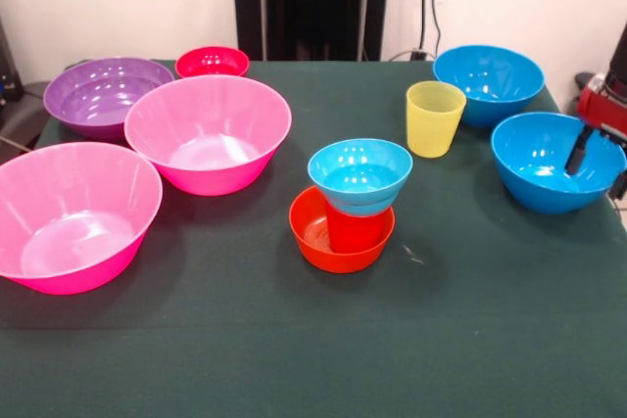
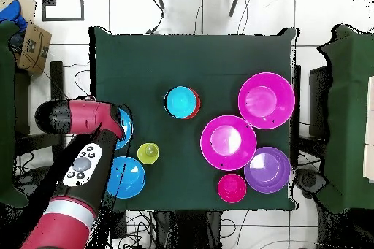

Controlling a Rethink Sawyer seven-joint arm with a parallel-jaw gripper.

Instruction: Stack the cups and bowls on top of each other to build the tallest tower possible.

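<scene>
My gripper grips the large blue bowl by its rim next, with one finger inside, since the bowl spreads wider than my open fingers.
The tower stands mid-table: a small orange bowl [image 1: 315, 239], a red cup [image 1: 355, 230] in it, and a small light-blue bowl [image 1: 360, 173] on top; it also shows in the overhead view [image 2: 182, 103]. My gripper [image 1: 599, 165] is open at the right edge, with one finger [image 1: 578, 150] inside a large blue bowl [image 1: 544, 159] and the other by its right rim. In the overhead view the arm covers most of this bowl [image 2: 128, 125] and hides the gripper. The yellow cup [image 1: 435, 117] [image 2: 147, 152] stands upright between the tower and the second large blue bowl [image 1: 488, 80] [image 2: 126, 177].
Two large pink bowls [image 1: 208, 129] [image 1: 73, 212] and a purple bowl [image 1: 106, 95] fill the left side. A small red bowl [image 1: 212, 62] sits at the far edge behind them. The dark green table [image 1: 294, 359] has open cloth along the near edge.
</scene>
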